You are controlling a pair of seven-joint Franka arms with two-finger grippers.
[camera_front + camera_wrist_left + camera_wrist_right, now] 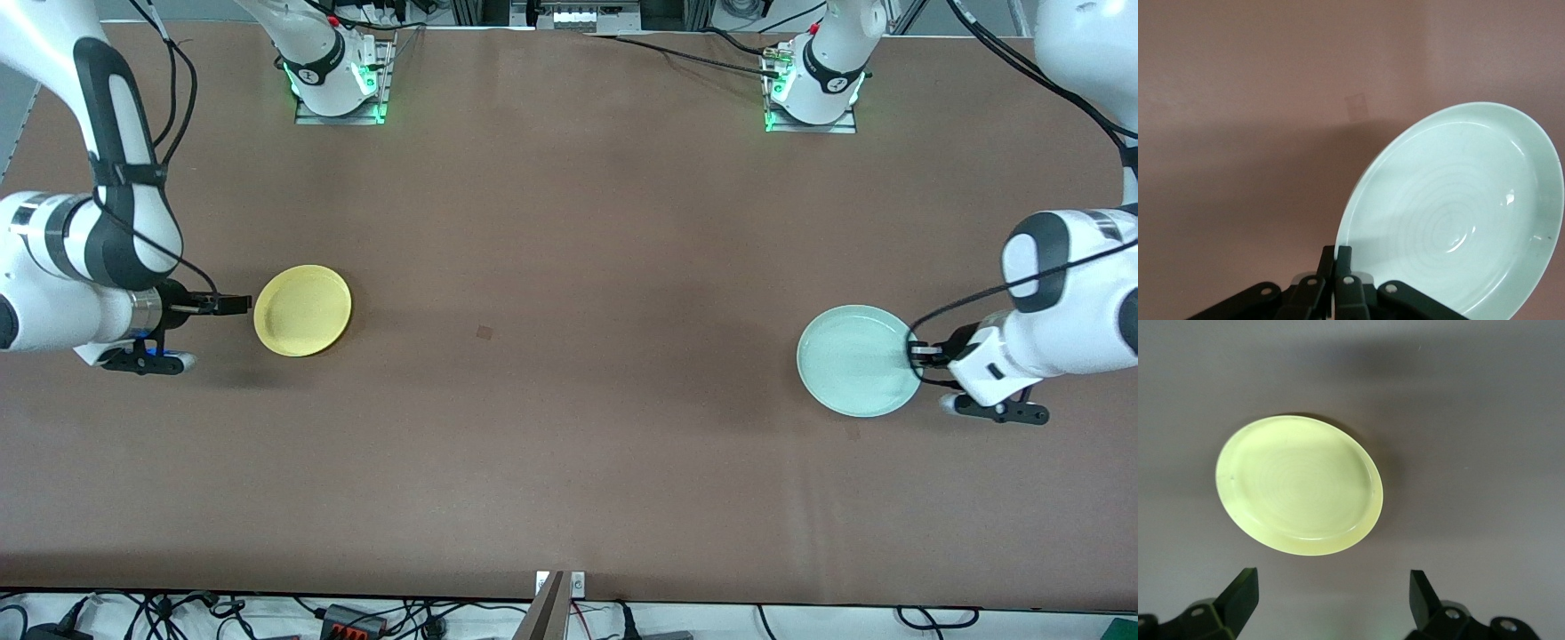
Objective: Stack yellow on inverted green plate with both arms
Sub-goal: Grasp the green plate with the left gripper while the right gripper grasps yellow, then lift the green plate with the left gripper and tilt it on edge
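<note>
My right gripper grabs the yellow plate by the narrow edge of its rim point(256, 314) next, since its broad disc point(303, 309) is wider than my fingers open.
The yellow plate point(303, 310) lies right side up on the table toward the right arm's end; it also shows in the right wrist view point(1299, 485). My right gripper point(233, 304) is open and empty, beside the plate's rim and apart from it. The pale mint-green plate point(855, 359) sits toward the left arm's end, hollow side up. In the left wrist view the green plate point(1458, 207) appears tilted. My left gripper point(917, 353) is shut on the green plate's rim, its fingers point(1343, 260) pinching the edge.
A brown table point(569, 267) spans the view. A small dark square mark point(484, 332) lies near the middle. The arm bases point(342, 80) stand along the edge farthest from the front camera. Cables lie off the near edge.
</note>
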